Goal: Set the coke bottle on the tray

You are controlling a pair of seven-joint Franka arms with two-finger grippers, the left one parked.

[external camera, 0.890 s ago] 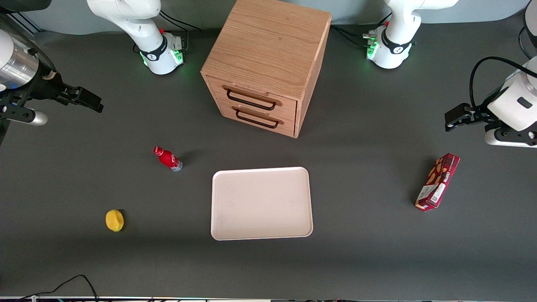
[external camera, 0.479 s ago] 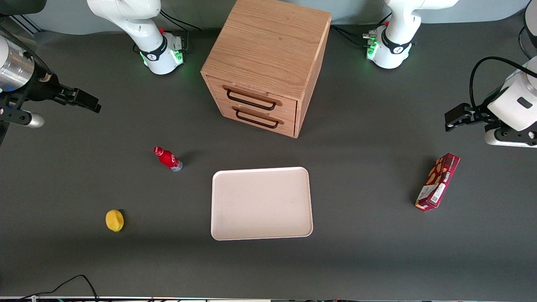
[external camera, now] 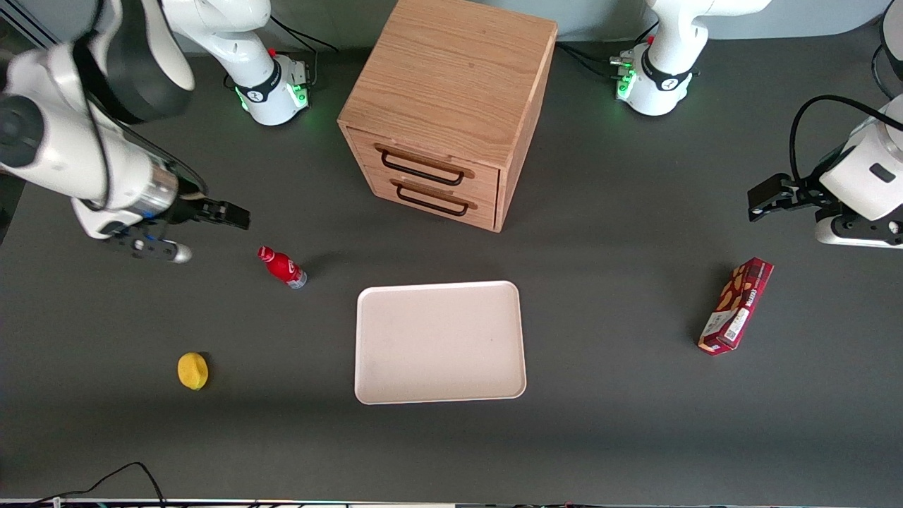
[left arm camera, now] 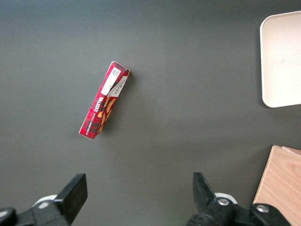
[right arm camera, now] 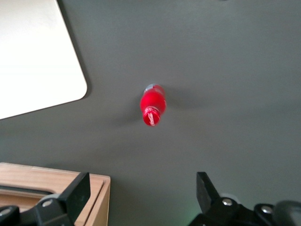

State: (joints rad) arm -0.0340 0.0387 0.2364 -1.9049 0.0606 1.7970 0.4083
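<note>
The robot needs to place the bottle on the tray [external camera: 439, 342], so its gripper should next grab the coke bottle by its red cap end [external camera: 267, 254].
The coke bottle [external camera: 283, 267] is small and red with a red cap. It stands on the dark table beside the tray [external camera: 439, 342], toward the working arm's end. The tray is flat, pale cream-pink and bare. My gripper [external camera: 236, 216] hangs above the table close to the bottle, a little farther from the front camera than it, and apart from it. In the right wrist view the fingers [right arm camera: 77, 192] stand wide apart with nothing between them, and the bottle [right arm camera: 153, 104] and a corner of the tray [right arm camera: 42, 61] show beneath.
A wooden two-drawer cabinet [external camera: 451, 106] stands farther from the front camera than the tray. A yellow lemon [external camera: 192, 370] lies nearer the front camera than the bottle. A dark red snack box [external camera: 736, 305] lies toward the parked arm's end.
My gripper has swung in from the table's end toward the bottle and now hangs close to it. The bottle, tray and other things have not moved.
</note>
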